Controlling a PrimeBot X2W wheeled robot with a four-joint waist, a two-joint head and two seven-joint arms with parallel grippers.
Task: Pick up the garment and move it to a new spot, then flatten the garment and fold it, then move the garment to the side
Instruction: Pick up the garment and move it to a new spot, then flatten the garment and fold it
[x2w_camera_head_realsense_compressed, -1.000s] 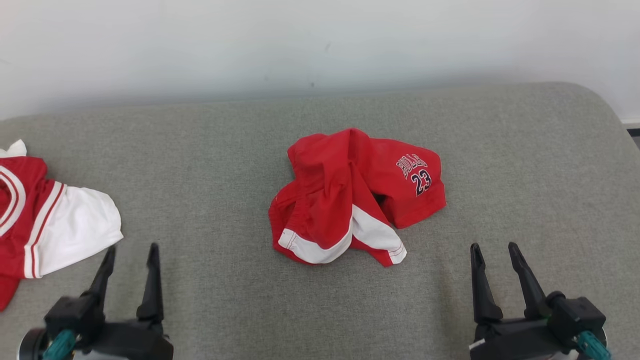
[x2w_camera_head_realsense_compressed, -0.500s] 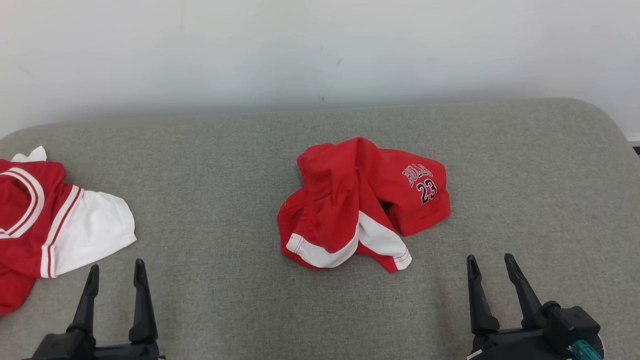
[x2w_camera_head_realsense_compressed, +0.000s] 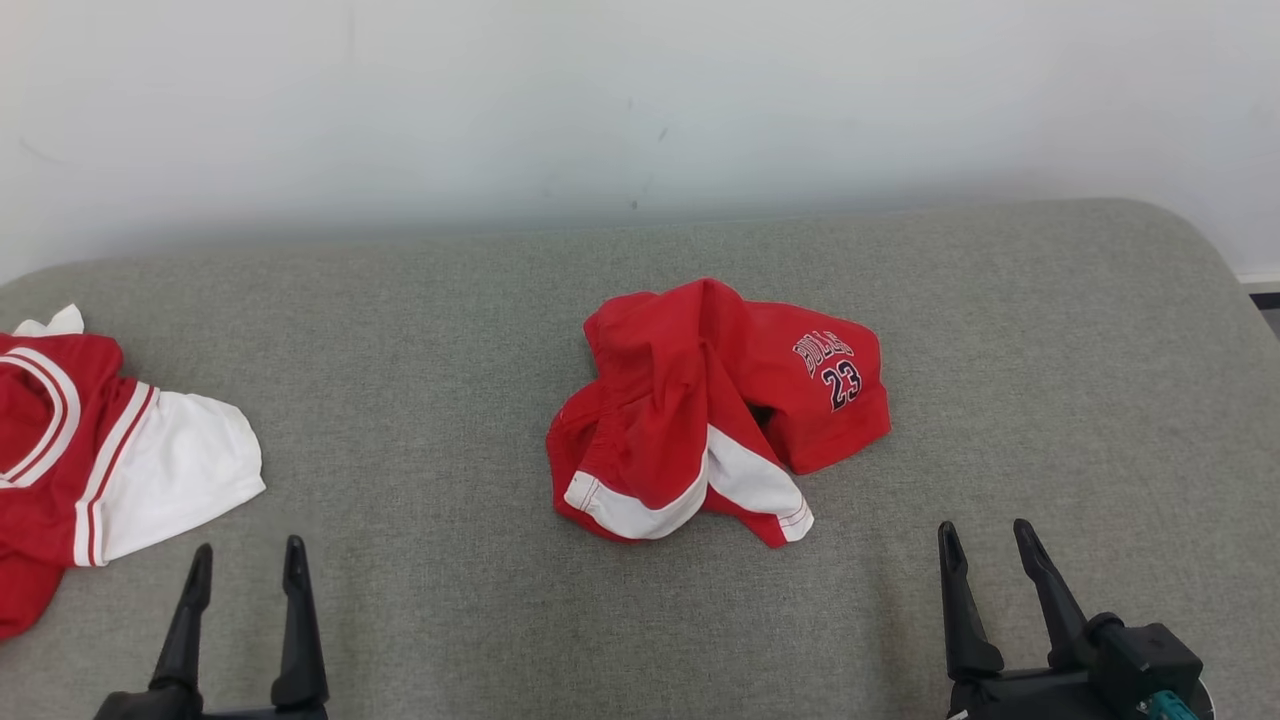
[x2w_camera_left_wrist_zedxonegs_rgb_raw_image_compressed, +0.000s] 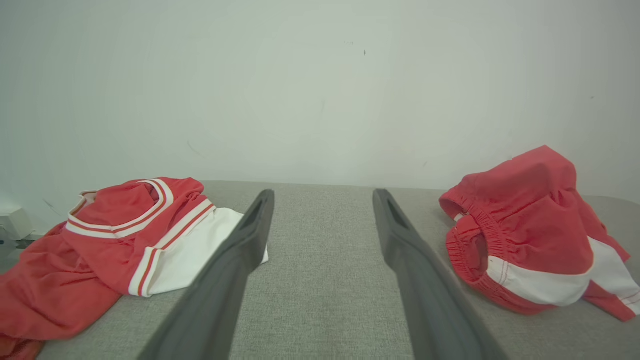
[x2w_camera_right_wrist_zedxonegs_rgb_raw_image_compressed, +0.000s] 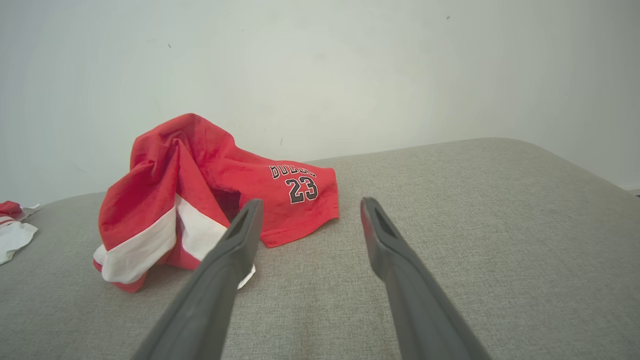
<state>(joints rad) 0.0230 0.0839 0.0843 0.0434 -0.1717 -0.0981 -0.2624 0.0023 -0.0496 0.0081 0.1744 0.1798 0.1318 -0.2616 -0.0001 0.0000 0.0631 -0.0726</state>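
Note:
The left gripper next needs to grab the waistband corner at the white panel's end (x2w_camera_head_realsense_compressed: 582, 492), so that it can flatten the crumpled red shorts (x2w_camera_head_realsense_compressed: 654, 396).
The garment (x2w_camera_head_realsense_compressed: 700, 410) is a pair of red shorts with white panels and "BULLS 23" printed on one leg. It lies crumpled in a heap at the middle of the grey padded surface (x2w_camera_head_realsense_compressed: 430, 330). My left gripper (x2w_camera_head_realsense_compressed: 248, 548) stands open near the front left, well apart from the heap. In the left wrist view the gripper (x2w_camera_left_wrist_zedxonegs_rgb_raw_image_compressed: 324, 192) has bare padding between its fingers, with the shorts (x2w_camera_left_wrist_zedxonegs_rgb_raw_image_compressed: 525, 225) off to the right. Front right, my right gripper (x2w_camera_head_realsense_compressed: 984, 528) is open too. The right wrist view has its gripper (x2w_camera_right_wrist_zedxonegs_rgb_raw_image_compressed: 311, 201) empty and the shorts (x2w_camera_right_wrist_zedxonegs_rgb_raw_image_compressed: 200, 175) just left of the fingers.
A second garment, a red and white jersey (x2w_camera_head_realsense_compressed: 100, 450), lies rumpled at the left edge of the surface, also in the left wrist view (x2w_camera_left_wrist_zedxonegs_rgb_raw_image_compressed: 125, 225). A pale wall (x2w_camera_head_realsense_compressed: 640, 100) rises right behind the surface. The surface's right end curves off at a rounded corner (x2w_camera_head_realsense_compressed: 1200, 240).
The head view has shifted a little. Both grippers have drawn back toward the near edge, the left one more. Both stay open, and the shorts lie as before.

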